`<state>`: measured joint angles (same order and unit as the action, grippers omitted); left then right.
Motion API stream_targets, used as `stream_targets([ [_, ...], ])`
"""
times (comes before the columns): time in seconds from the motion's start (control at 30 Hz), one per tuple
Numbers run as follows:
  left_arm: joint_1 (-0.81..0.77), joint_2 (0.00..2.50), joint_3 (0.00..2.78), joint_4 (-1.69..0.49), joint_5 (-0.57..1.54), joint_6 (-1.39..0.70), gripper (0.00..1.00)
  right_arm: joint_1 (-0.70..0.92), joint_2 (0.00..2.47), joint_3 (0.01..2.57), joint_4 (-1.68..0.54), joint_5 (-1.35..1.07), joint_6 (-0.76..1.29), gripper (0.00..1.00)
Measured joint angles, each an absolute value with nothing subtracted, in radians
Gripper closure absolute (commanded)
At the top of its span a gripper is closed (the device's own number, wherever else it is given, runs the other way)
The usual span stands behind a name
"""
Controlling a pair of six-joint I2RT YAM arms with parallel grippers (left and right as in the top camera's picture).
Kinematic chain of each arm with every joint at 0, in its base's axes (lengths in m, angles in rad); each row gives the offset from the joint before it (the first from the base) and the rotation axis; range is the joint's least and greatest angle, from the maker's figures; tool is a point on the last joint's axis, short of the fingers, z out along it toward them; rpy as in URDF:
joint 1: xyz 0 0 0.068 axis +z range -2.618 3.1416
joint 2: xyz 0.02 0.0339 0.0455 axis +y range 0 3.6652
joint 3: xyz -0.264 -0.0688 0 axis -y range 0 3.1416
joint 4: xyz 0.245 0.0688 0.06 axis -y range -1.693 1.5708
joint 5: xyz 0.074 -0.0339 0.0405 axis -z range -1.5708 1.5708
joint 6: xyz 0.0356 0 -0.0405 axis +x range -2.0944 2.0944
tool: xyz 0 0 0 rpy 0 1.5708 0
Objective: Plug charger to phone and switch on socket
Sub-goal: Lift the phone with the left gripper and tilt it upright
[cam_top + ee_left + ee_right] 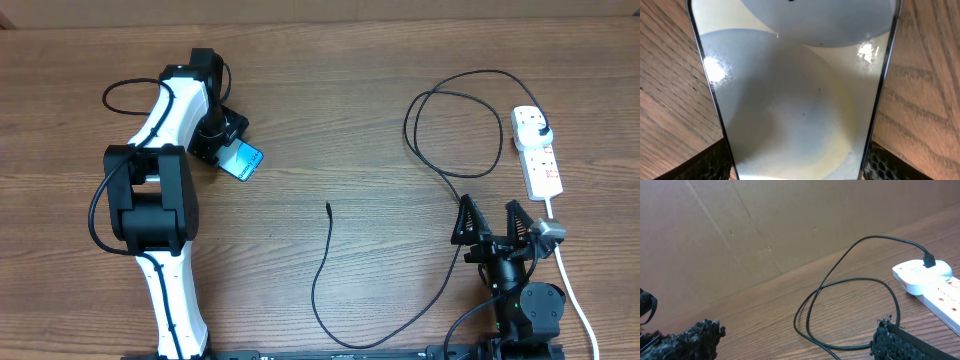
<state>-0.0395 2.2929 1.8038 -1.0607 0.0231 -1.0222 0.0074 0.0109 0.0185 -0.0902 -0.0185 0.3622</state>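
Note:
My left gripper would lift the phone off the table if it went up now, because its fingers are closed around the near end of the phone [243, 159].
The phone [243, 159], with a glowing light-blue screen, is held tilted above the table at the upper left. My left gripper [222, 135] is around its near end; in the left wrist view the phone [795, 100] fills the space between both fingers. The charger is a thin black cable [440, 170] looping from its black plug [541, 132] in the socket [537, 152], a white power strip at the right, down to a free connector tip [328, 208] at the table's middle. My right gripper [491, 218] is open and empty, just below the strip. The right wrist view shows cable [840, 287] and strip [935, 282].
The strip's thick white cord [570, 285] runs down the right side past my right arm. The cable's long loop [330, 320] sweeps along the table's front edge. A brown cardboard wall [765, 225] stands behind the table.

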Motion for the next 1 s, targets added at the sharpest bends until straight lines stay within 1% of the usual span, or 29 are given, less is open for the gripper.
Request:
stream_targets([
  [0.13,-0.039,2.278,1.806,-1.08,0.04,-1.022,0.96,0.007,0.011,0.019,-0.09,-0.018,0.362,0.0],
  [0.27,-0.039,2.21,1.832,-1.095,0.062,-1.018,0.96,0.007,0.011,0.019,-0.09,-0.019,0.362,0.0],
  [0.47,-0.039,2.128,1.847,-1.096,0.167,-1.018,0.96,0.007,0.011,0.019,-0.09,-0.019,0.362,0.0],
  [0.6,-0.039,2.123,1.847,-1.151,0.39,-1.028,0.96,0.007,0.011,0.019,-0.09,-0.018,0.362,0.0],
  [0.8,-0.039,2.123,1.85,-1.349,0.739,-1.074,0.96,0.007,0.011,0.019,-0.09,-0.019,0.362,0.0],
  [1.0,-0.039,2.122,1.85,-1.388,1.063,-1.018,0.96,0.007,0.011,0.019,-0.09,-0.019,0.362,0.0],
])
